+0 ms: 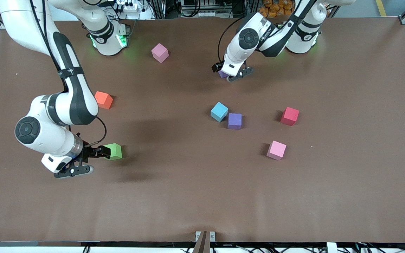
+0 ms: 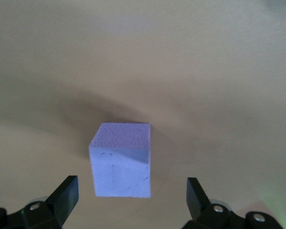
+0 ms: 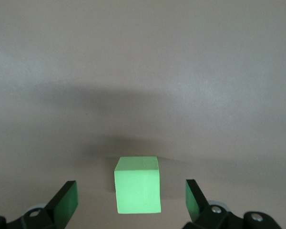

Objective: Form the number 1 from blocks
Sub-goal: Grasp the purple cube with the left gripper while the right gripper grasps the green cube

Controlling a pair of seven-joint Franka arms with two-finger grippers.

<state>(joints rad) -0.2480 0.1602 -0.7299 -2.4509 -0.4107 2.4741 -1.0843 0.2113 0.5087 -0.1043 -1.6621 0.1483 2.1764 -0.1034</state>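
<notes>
My right gripper grabs the green block by its two opposite sides next, to build the number 1.
A green block lies toward the right arm's end of the table. My right gripper is open and well above it. My left gripper is open above a purple block close to the left arm's base; the hand hides most of that block in the front view. A light blue block and a second purple block touch at mid-table. An orange block lies beside the right arm's forearm.
A red cube and a pink cube lie toward the left arm's end, near the blue and purple pair. Another pink cube sits close to the right arm's base. The brown table is bare along the edge nearest the front camera.
</notes>
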